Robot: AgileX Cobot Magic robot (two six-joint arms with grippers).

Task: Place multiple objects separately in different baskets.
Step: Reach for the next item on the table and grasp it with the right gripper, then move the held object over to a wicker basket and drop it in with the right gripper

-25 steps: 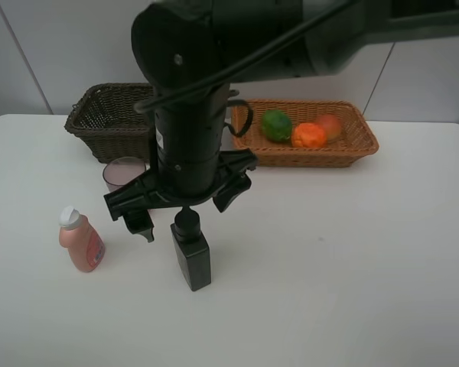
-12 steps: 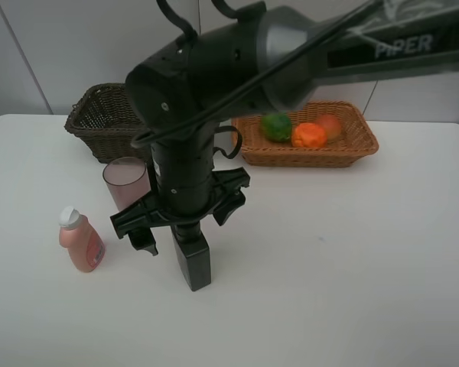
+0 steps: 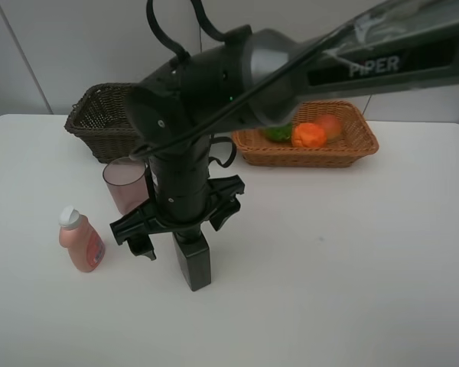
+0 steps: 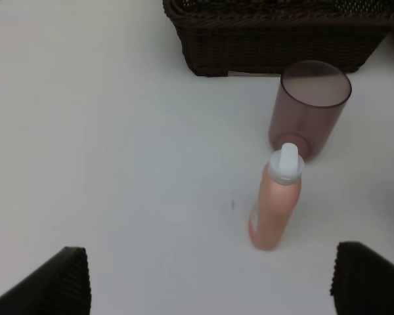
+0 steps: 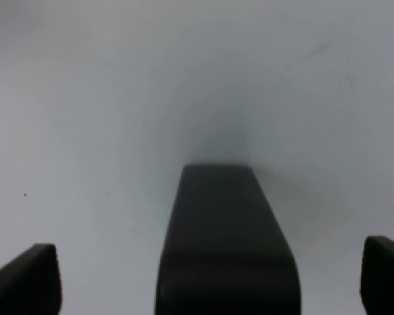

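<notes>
Both fingers of the robot's right gripper reach down beside the upper body of the black bottle (image 3: 193,264) (image 5: 226,243), one along each side, so the right gripper will close.
The black square bottle (image 3: 193,264) (image 5: 226,243) stands upright on the white table. My right gripper (image 3: 182,227) (image 5: 207,275) reaches across from the right and hangs open over its top, one finger on each side, not touching. A pink white-capped bottle (image 3: 80,241) (image 4: 277,203) and a mauve cup (image 3: 125,183) (image 4: 312,108) stand to the left. In the left wrist view, my left gripper (image 4: 217,279) is open and holds nothing. The tan basket (image 3: 352,145) holds a green fruit (image 3: 279,134), a tangerine (image 3: 309,135) and a peach-like fruit (image 3: 330,124).
The dark brown basket (image 3: 99,115) (image 4: 276,39) stands at the back left, just behind the cup. The right arm's black body hides part of the green fruit and the gap between the two baskets. The white table (image 3: 352,252) stretches bare to the right.
The right arm has sunk a little lower over the black bottle and its upper part has swung back. Its gripper has stayed open. Nothing on the table has moved.
</notes>
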